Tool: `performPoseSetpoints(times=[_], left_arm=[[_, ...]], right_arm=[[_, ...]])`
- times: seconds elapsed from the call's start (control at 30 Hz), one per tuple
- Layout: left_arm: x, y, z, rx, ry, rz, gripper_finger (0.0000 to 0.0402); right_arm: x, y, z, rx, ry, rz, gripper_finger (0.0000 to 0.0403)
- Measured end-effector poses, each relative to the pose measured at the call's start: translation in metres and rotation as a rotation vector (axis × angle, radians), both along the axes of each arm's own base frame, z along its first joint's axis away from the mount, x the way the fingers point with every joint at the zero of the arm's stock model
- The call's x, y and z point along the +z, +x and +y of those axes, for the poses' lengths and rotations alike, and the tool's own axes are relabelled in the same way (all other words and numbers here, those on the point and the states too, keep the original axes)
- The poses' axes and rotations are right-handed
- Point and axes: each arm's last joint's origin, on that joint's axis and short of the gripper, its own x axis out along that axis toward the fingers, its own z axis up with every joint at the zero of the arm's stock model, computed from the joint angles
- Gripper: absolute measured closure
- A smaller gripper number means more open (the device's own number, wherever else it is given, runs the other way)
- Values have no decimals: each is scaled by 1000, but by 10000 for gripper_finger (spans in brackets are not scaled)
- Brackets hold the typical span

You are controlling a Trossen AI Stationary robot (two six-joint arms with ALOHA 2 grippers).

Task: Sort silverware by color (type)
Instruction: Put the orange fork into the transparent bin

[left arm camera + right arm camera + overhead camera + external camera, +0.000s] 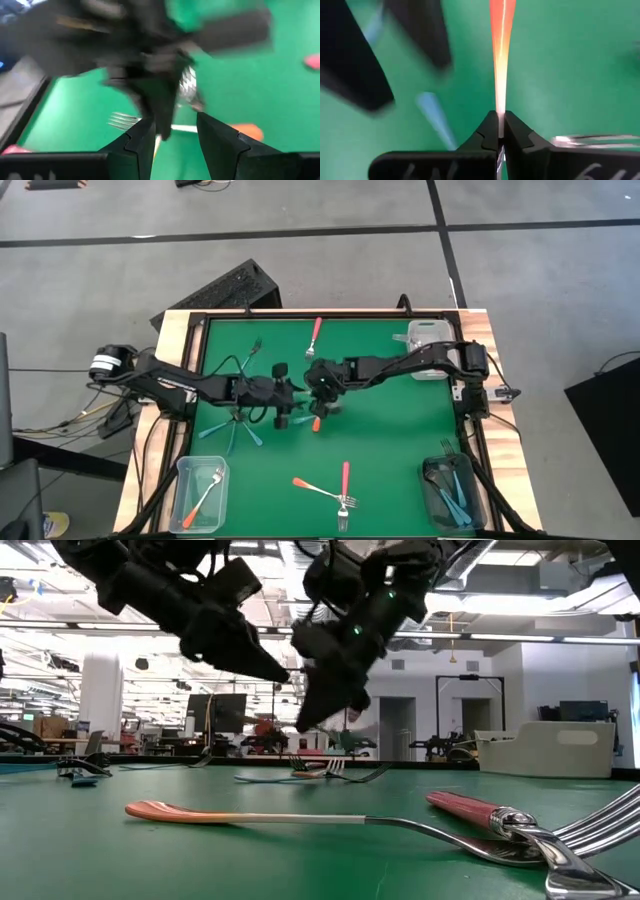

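Note:
My left gripper grabs the orange fork by its handle next, to sort the fork with its own color.
My right gripper [318, 392] hangs above the middle of the green table [400, 450], shut on an orange-handled fork [501, 45]. The fork's handle runs ahead of the fingers, and its orange end [316, 423] shows beyond the gripper. In the left wrist view its silver tines [187, 85] show beside the right gripper. My left gripper [290, 395] is close on the left of it, open [172, 135], with nothing between its fingers. Other forks lie flat on the table: blue ones [240, 430] at the left, a pink one [316, 335] far off. My right gripper pinches the fork between its two fingers at the thin neck [499, 116], where the orange handle narrows toward the tines. The fingers slant down and lie along the fork. The handle sticks out ahead of them; whether its free end touches the table does not show.
An orange fork [312, 486] and a pink fork [346, 478] lie crossed near the front edge. A clear bin stands at the near left [184, 470] with an orange fork, a dark one at the near right [428, 472] with blue forks, and a whitish one at the far right [428, 332].

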Motion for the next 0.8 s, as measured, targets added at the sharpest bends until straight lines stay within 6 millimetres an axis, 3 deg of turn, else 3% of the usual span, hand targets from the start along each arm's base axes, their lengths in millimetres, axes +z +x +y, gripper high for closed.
performPoseSetpoints(times=[0.3,0.5,0.8], left_arm=[[-10,-9,-14,-30,283,175,269],[-14,-14,-10,46,327,239,274],[-13,-12,-12,-20,293,212,372]], right_arm=[[22,10,14,85,89,-65,384],[26,12,24,111,87,-67,383],[26,11,18,108,75,-64,380]])
